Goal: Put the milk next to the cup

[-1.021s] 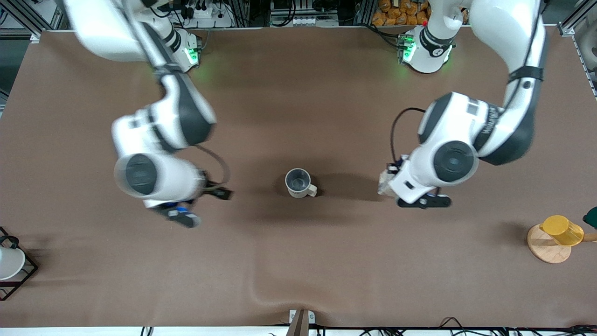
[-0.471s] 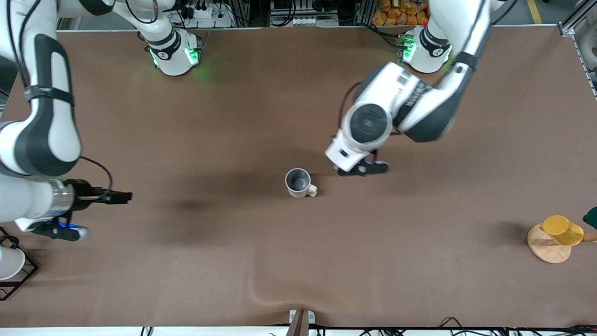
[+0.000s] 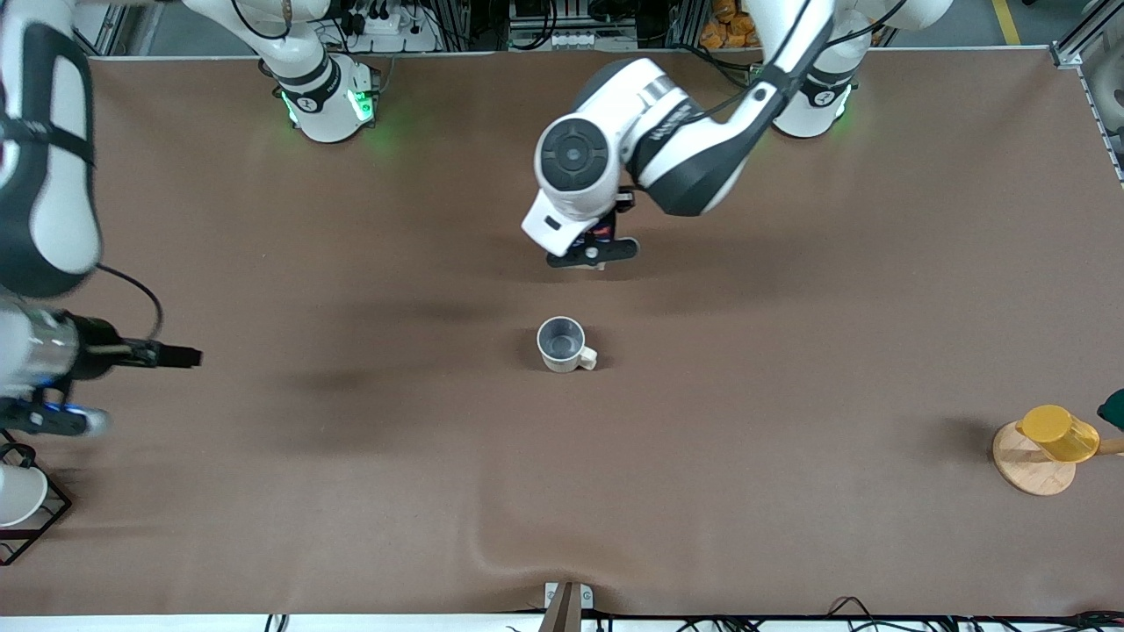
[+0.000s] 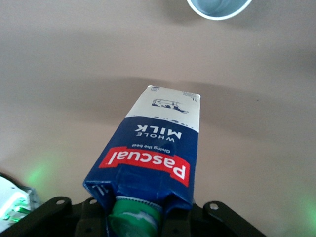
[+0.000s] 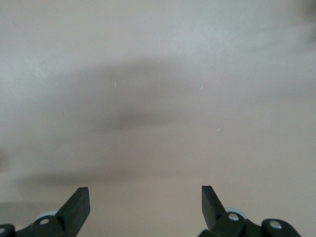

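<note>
The milk's lower end (image 4: pixel 174 94) still hangs short of the tabletop beside the cup, so my left gripper lowers the milk next before releasing it.
The milk (image 4: pixel 158 148), a dark blue carton with a green cap and red band, is held by its top in my left gripper (image 4: pixel 136 217). In the front view my left gripper (image 3: pixel 593 251) is over the bare cloth between the cup (image 3: pixel 562 343) and the robots' bases. The carton is almost hidden under the wrist there. The cream-white cup with its grey interior stands upright mid-table, and its rim shows in the left wrist view (image 4: pixel 217 7). My right gripper (image 5: pixel 145 205) is open and empty, and hangs at the right arm's end of the table (image 3: pixel 53 420).
A translucent yellow cup (image 3: pixel 1058 433) sits on a round wooden stand (image 3: pixel 1032 470) at the left arm's end. A white cup in a black wire frame (image 3: pixel 18 493) sits at the right arm's end. The brown cloth has a wrinkle (image 3: pixel 492 549) near the front edge.
My left arm has carried the milk from the left arm's side of the cup to over the cloth toward the bases. My right arm has swung out to its end of the table.
</note>
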Motion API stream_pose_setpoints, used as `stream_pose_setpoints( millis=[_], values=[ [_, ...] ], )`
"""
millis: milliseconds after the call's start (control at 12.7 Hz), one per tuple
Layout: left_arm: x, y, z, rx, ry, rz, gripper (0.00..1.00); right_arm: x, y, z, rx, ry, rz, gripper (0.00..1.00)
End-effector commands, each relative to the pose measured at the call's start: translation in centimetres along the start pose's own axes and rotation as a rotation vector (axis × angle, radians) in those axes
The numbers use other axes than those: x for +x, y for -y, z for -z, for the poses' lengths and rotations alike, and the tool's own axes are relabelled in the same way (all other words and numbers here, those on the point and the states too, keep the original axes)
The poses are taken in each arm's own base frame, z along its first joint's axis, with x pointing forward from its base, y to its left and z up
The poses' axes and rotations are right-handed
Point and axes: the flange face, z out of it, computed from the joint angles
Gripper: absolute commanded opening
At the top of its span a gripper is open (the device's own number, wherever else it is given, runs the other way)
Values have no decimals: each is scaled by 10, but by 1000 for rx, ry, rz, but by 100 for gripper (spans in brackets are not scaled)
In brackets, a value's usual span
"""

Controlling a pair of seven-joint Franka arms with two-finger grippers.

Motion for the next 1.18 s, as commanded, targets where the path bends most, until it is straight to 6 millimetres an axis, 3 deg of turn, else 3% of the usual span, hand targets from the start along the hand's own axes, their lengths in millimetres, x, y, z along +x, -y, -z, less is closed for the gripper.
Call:
stream_pose_setpoints(
  millis=[0, 157, 314, 629, 1100],
  values=[
    [32, -9, -8, -57, -11, 52, 0, -87, -5, 11, -28, -133, 74, 100],
    [46, -11, -15, -78, -30, 69, 0, -121, -10, 10, -32, -163, 86, 100],
    [56, -10, -15, -103, -58, 78, 0, -133, -9, 20, -30, -119, 74, 100],
    [60, -22, -36, -99, -77, 64, 0, -134, -6, 67, -26, -150, 74, 100],
    [69, -23, -51, -61, -109, 14, 0, -128, -8, 88, -20, -200, 69, 100]
  ],
)
